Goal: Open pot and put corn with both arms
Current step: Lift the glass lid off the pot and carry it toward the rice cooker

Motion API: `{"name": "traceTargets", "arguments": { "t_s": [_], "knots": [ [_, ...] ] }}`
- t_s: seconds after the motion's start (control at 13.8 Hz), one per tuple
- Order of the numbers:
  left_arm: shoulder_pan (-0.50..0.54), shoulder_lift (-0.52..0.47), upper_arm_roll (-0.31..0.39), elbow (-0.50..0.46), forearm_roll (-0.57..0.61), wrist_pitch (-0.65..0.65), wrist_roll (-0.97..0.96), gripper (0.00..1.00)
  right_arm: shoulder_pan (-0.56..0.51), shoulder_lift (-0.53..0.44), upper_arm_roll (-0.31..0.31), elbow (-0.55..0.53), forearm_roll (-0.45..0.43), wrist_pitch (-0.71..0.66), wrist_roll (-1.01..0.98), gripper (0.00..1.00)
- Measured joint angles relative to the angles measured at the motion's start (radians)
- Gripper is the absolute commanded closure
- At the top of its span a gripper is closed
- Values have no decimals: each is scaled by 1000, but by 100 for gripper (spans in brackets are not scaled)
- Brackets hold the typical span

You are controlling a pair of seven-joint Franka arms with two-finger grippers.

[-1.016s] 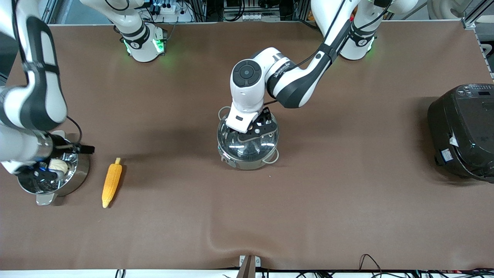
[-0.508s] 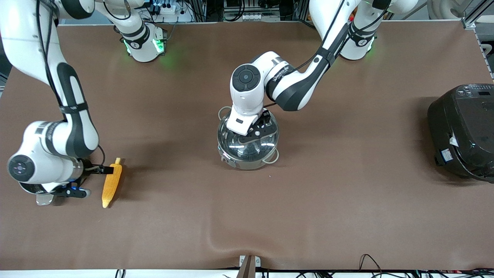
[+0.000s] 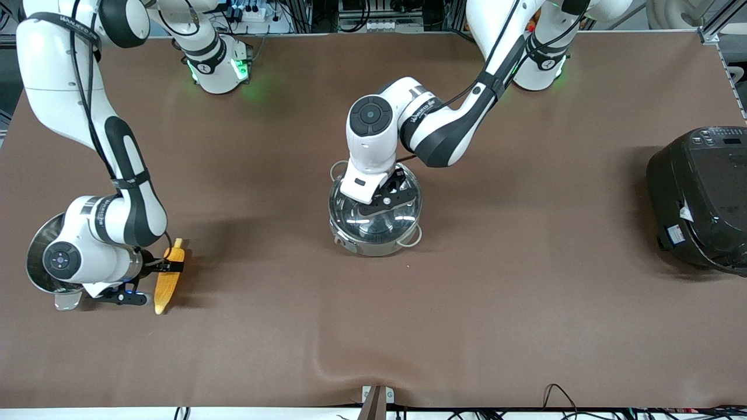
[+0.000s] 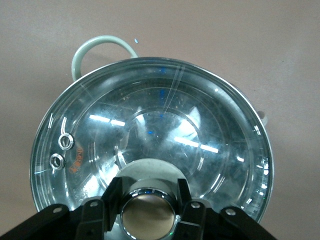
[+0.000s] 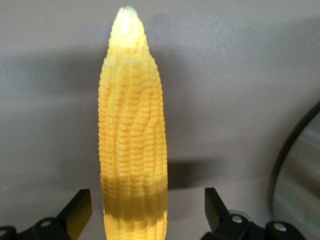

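The corn needs to go into the pot, so my right gripper should next grab the corn's thick end (image 5: 135,217), opposite the pale tip.
The pot (image 3: 350,233) stands mid-table with its glass lid (image 3: 402,219) on. My left gripper (image 3: 382,201) is down on the lid, its fingers (image 4: 112,197) pressed against both sides of the metal knob (image 4: 148,212). The lid (image 4: 150,125) fills the left wrist view, and a pale loop handle (image 4: 100,47) shows past it. The corn (image 3: 169,274) lies flat on the table toward the right arm's end. My right gripper (image 3: 160,275) is low over it and open. Its fingers (image 5: 80,205) stand either side of the corn (image 5: 132,150) with gaps, not touching it.
The steel steamer pot (image 3: 36,256) sits beside the corn at the table's edge, mostly under my right arm; its rim (image 5: 300,170) shows in the right wrist view. The black rice cooker (image 3: 700,198) stands at the left arm's end. A wrinkle in the brown cover (image 3: 327,361) runs near the front edge.
My right arm has swung from over the steamer pot to the corn and come down with its fingers astride it. My left gripper has settled slightly on the lid knob.
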Motion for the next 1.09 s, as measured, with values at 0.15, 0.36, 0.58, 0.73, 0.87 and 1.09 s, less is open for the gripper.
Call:
{"name": "traceTargets", "arguments": {
  "t_s": [0.15, 0.36, 0.58, 0.73, 0.87, 1.09],
  "knots": [
    [5, -19, 3, 14, 0, -58, 0, 100, 0, 13, 0, 0, 0, 7, -18, 99],
    [60, -145, 10, 33, 2, -209, 52, 100, 0, 18, 0, 1, 0, 33, -82, 100],
    [230, -308, 17, 24, 5, -355, 310, 100, 1, 17, 1, 10, 0, 34, -100, 100],
    [387, -369, 18, -22, 5, -375, 550, 100, 4, 14, 6, 23, 0, 29, -110, 100],
    [523, -380, 18, -84, 4, -365, 721, 100, 7, 0, 19, 50, 0, -8, -131, 100],
    [681, -372, 16, -219, -10, -239, 902, 100, 12, -57, 64, 112, 0, -105, -154, 100]
  ]
}}
